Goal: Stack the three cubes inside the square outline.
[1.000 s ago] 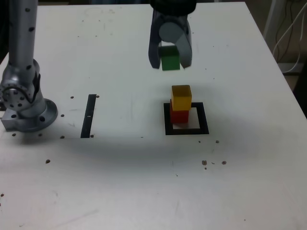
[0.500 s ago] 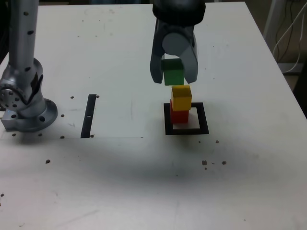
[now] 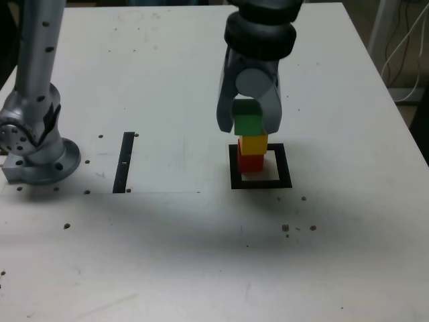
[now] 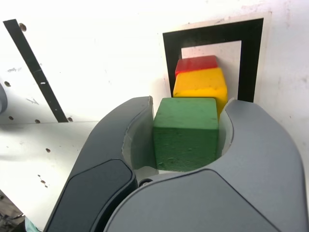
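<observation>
I should open my gripper now, because the bottom of the green cube is over the top side of the yellow cube, and the green cube would stand.
A red cube point(image 3: 251, 162) sits in the back part of the black square outline point(image 3: 261, 182), and a yellow cube point(image 3: 254, 143) rests on top of it. My gripper point(image 3: 249, 125) is shut on the green cube point(image 3: 249, 123), which hangs directly over the yellow one, at or just above its top face. In the wrist view the green cube point(image 4: 185, 133) is clamped between the two dark fingers point(image 4: 111, 145), with the yellow cube point(image 4: 203, 84), the red cube point(image 4: 195, 63) and the outline point(image 4: 172, 58) beyond it.
A thin black strip point(image 3: 125, 162) lies on the white table point(image 3: 201, 255) toward the exterior view's left. The arm's grey base point(image 3: 33, 144) stands at the left edge. Cables hang off the table at the far right point(image 3: 405, 47).
My gripper has carried the green cube toward the camera and down, from well behind and above the stack to right over the yellow cube.
</observation>
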Motion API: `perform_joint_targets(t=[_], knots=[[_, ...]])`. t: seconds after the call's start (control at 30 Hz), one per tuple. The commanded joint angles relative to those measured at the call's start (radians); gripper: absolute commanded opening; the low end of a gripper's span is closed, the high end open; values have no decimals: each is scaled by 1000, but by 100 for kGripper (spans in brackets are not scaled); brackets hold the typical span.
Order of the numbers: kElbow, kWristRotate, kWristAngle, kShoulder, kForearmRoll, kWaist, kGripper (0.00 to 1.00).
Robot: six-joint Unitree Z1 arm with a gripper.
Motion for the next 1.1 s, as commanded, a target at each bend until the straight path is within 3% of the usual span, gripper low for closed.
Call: perform_joint_targets(t=[0.0, 0.13, 0.33, 0.43, 0.87, 1.07], knots=[[-5, -1, 7, 14, -3, -1, 27], [-9, -1, 16, 23, -1, -1, 40], [-16, 0, 18, 16, 6, -1, 82], [-14, 0, 22, 5, 6, -1, 96], [8, -11, 56, -133, 49, -23, 100], [103, -19, 45, -230, 52, -40, 100]])
